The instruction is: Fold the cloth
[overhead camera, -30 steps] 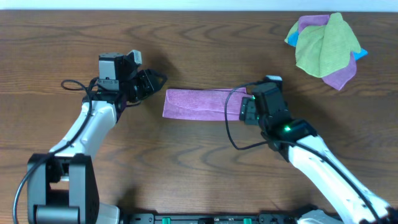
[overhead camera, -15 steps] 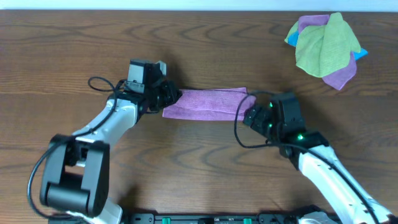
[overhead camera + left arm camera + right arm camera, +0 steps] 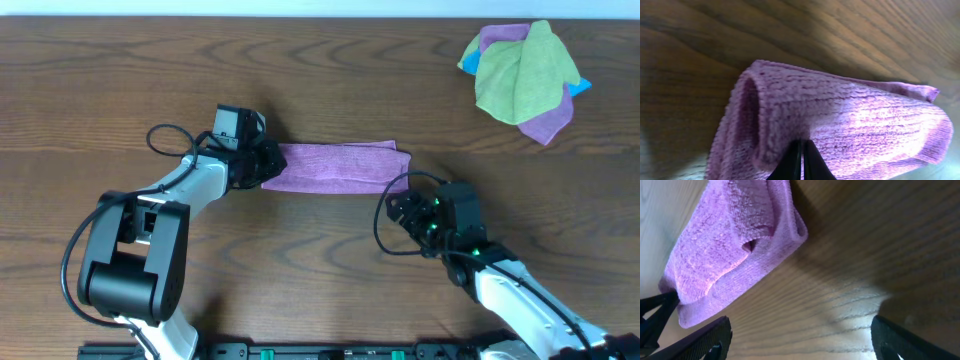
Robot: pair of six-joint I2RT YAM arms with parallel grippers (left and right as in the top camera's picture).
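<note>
My right gripper needs to fold the cloth onto the left gripper's end of it. It should reach the lilac cloth's loose end [image 3: 403,186] [image 3: 796,236] and grab the near corner there.
The lilac cloth [image 3: 335,167] lies on the wooden table as a long folded strip. My left gripper [image 3: 266,164] is at the strip's left end and is shut on it; in the left wrist view the fingertips [image 3: 802,159] pinch the fuzzy purple fold [image 3: 840,120]. My right gripper [image 3: 400,206] is open and empty, just below and apart from the strip's right end. In the right wrist view the cloth's end [image 3: 735,245] lies ahead of the spread fingers [image 3: 800,340], and the left gripper's tip shows at the far left edge.
A pile of other cloths [image 3: 525,72], yellow-green over purple and blue, sits at the table's far right corner. Black cables loop beside both arms. The table's far edge runs along the top of the overhead view.
My left gripper moved right to the strip's left end and shut on it. My right gripper stayed open and drew back toward the front.
</note>
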